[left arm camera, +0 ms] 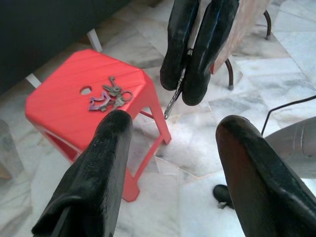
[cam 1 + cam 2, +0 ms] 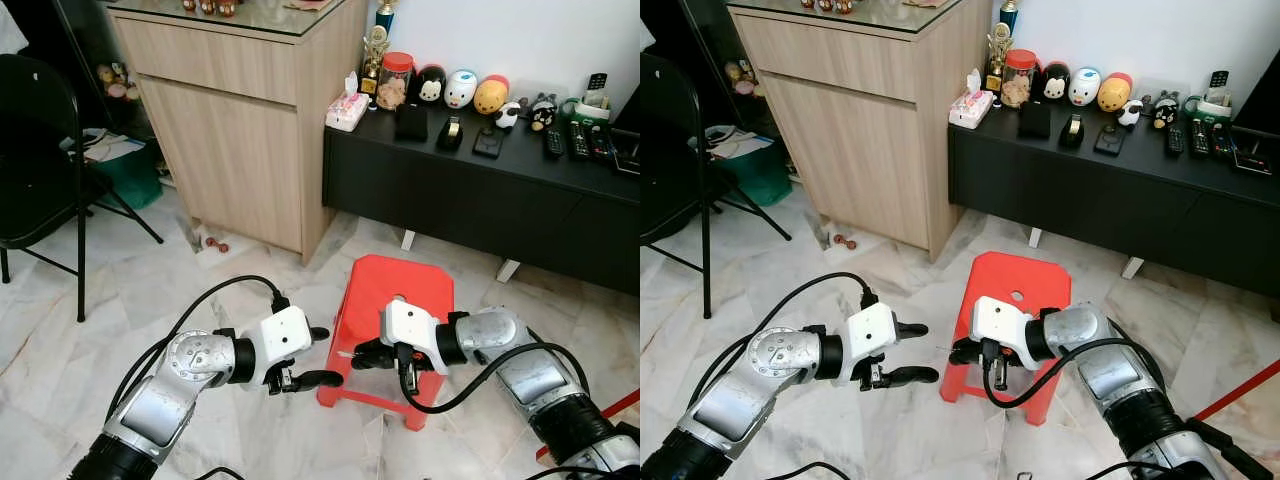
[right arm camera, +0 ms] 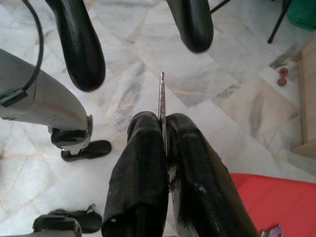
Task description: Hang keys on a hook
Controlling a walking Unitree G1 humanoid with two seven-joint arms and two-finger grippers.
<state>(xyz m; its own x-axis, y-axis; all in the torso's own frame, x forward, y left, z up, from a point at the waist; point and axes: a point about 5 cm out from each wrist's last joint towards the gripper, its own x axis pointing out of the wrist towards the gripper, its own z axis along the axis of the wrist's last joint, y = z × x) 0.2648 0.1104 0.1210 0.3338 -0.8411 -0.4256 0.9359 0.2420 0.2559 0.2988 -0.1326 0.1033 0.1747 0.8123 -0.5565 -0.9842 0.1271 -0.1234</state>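
Note:
My left gripper should next grab the key's blade, which sticks out past my right gripper's fingers covering the key's rest.
My right gripper (image 3: pixel 162 121) is shut on a thin metal key (image 3: pixel 161 94) whose blade sticks out past the fingertips. It hovers at the front left corner of a red plastic stool (image 2: pixel 400 285). My left gripper (image 2: pixel 325 356) is open and faces it from the left. In the right wrist view the key tip points into the gap between the left fingers (image 3: pixel 81 54), without touching them. A bunch of keys (image 1: pixel 109 97) lies on the stool's top beside its round hole.
A wooden cabinet (image 2: pixel 240 130) stands at the back left and a low black console (image 2: pixel 480 190) with figurines and remotes at the back right. A black folding chair (image 2: pixel 40 160) is at the far left. Marble floor surrounds the stool.

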